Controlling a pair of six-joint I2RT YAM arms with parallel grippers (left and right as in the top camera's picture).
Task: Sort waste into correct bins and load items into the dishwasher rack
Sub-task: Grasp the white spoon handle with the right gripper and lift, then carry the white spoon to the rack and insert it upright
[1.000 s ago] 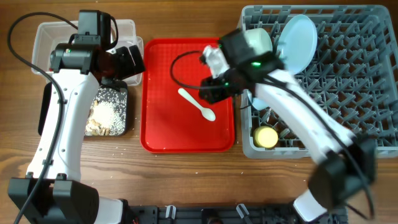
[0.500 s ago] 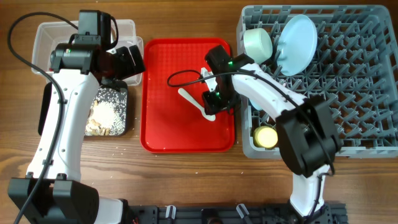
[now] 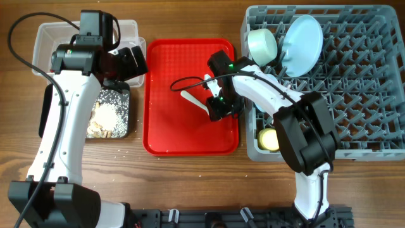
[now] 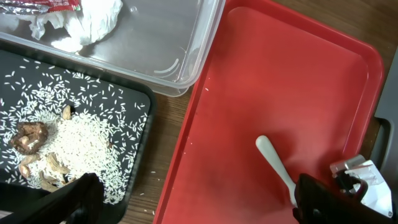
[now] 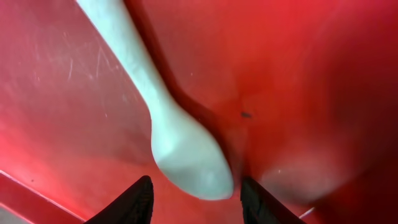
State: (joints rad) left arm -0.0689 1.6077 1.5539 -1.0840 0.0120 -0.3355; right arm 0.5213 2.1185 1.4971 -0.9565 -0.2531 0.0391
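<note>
I need to move my right gripper toward the handle before I close it, because my right fingers only reach the rounded end of the spoon's bowl.
A white plastic spoon [image 3: 190, 97] lies on the flat red tray [image 3: 171, 133]. My right gripper [image 3: 219, 109] is low over its bowl end. In the right wrist view the spoon's bowl [image 5: 186, 155] sits between the two dark fingertips [image 5: 134, 202], with a gap on each side, so the right gripper [image 5: 196, 208] is open. My left gripper [image 3: 130, 63] hangs open and holds nothing, above the seam between the clear tub [image 3: 47, 35] and the red tray. The left wrist view shows crumpled white paper [image 4: 87, 18] in the clear tub [image 4: 155, 37] and rice scraps [image 4: 68, 137] in the black tray [image 4: 124, 99].
The grey dishwasher rack [image 3: 354, 82] fills the right side. It holds a light blue plate [image 3: 300, 44], a pale green bowl [image 3: 262, 43] and a yellow cup [image 3: 272, 138]. A few rice grains lie on the wood beside the black tray [image 3: 123, 95].
My right gripper has dropped from near the rack's left edge onto the spoon's bowl end, and its jaws have widened a little. The left arm has not moved.
</note>
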